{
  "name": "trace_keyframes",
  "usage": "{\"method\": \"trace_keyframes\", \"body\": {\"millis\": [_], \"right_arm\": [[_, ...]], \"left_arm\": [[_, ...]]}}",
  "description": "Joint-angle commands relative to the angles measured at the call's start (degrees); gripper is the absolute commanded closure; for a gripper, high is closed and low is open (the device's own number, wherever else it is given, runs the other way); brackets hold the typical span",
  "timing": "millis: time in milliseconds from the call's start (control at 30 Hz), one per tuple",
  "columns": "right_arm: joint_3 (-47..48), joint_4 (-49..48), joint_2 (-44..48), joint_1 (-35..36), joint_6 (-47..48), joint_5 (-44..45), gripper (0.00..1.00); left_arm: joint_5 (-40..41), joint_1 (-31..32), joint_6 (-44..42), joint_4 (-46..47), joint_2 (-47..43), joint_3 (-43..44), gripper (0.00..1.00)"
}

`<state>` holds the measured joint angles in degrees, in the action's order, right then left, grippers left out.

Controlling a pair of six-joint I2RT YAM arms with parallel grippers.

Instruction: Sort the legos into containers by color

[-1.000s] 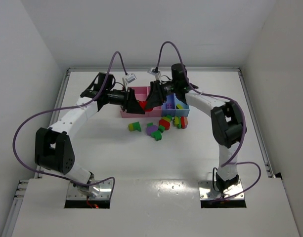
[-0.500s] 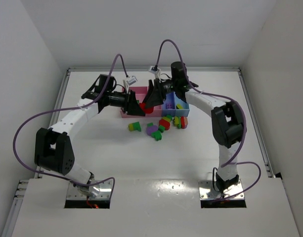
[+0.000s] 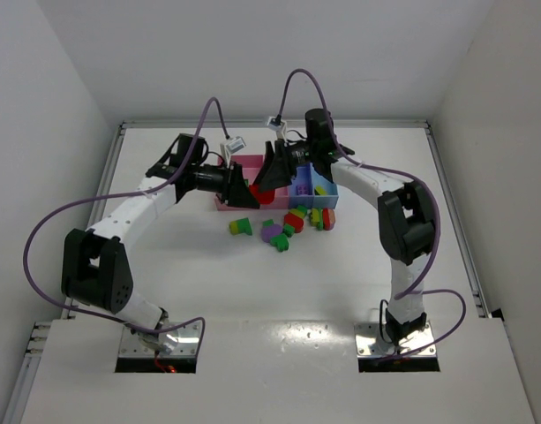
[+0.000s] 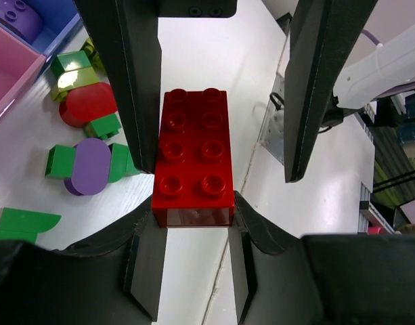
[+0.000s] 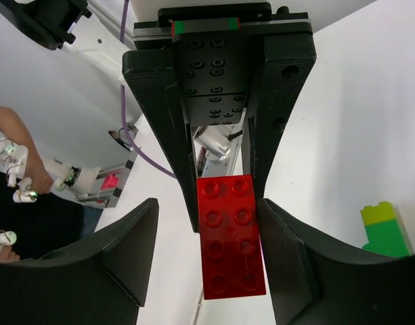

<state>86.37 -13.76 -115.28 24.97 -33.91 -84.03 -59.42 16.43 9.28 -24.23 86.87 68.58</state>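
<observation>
I should close my right gripper, as its fingers are on either side of the red lego point(image 3: 266, 195), and closing them would hold the lego.
A red two-by-four lego point(image 4: 193, 156) hangs between my two grippers over the wide pink bin point(image 3: 244, 165). My left gripper point(image 4: 193, 210) is shut on one end of it. My right gripper point(image 5: 207, 203) is open around the other end: one finger point(image 5: 288, 257) touches the lego's side and the other point(image 5: 126, 257) stands apart. From above, the lego point(image 3: 264, 194) shows between the left gripper point(image 3: 246, 191) and the right gripper point(image 3: 265, 180). Loose legos lie in front of the bins: green-yellow point(image 3: 241, 227), purple-green point(image 3: 274, 234), red point(image 3: 294, 221) and a mixed stack point(image 3: 323, 216).
The light blue bin point(image 3: 324, 184) sits right of the pink one. A purple lego point(image 4: 17, 13) lies in the blue-violet bin point(image 4: 58, 20). Both arms arch over the table's back half. A person's hand point(image 5: 11, 172) shows off the table.
My right gripper has risen slightly and its jaws have spread; the red lego now shows between the two grippers. The left arm has barely moved.
</observation>
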Motion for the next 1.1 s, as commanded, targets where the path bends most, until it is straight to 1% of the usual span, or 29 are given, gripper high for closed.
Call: {"method": "trace_keyframes", "body": {"millis": [0,100,133,533,600,633,700,833,867,1067], "right_arm": [[1.2,-1.5,0.6,0.4,0.7,-1.6,0.35],[0.6,-1.5,0.6,0.4,0.7,-1.6,0.31],[-0.1,-1.5,0.6,0.4,0.7,-1.6,0.28],[-0.6,-2.1,0.1,0.4,0.7,-0.5,0.28],[-0.6,-2.1,-0.5,0.4,0.7,0.0,0.30],[-0.6,-2.1,-0.5,0.4,0.7,0.0,0.37],[-0.6,-2.1,-0.5,0.4,0.7,0.0,0.42],[-1.3,-2.1,-0.5,0.4,0.7,-0.5,0.45],[-1.3,-2.1,-0.5,0.4,0.7,-0.5,0.48],[-2.3,-2.6,-0.5,0.4,0.7,-0.5,0.48]], "left_arm": [[-0.6,0.9,-0.9,1.3,-1.3,0.8,1.00],[-0.6,0.9,-0.9,1.3,-1.3,1.3,1.00],[-0.6,0.9,-0.9,1.3,-1.3,1.3,1.00],[-0.6,1.4,-0.4,1.3,-1.8,1.3,1.00],[-0.6,1.4,-0.4,1.3,-1.8,1.3,1.00],[-0.6,1.4,-0.4,1.3,-1.8,1.3,1.00],[-0.6,1.4,-0.4,1.3,-1.8,1.3,1.00],[-0.1,1.4,-0.4,1.3,-1.8,1.8,1.00],[-0.1,1.4,-0.4,1.3,-1.8,1.8,1.00],[-0.1,1.4,-0.4,1.3,-1.8,2.3,1.00]]}}
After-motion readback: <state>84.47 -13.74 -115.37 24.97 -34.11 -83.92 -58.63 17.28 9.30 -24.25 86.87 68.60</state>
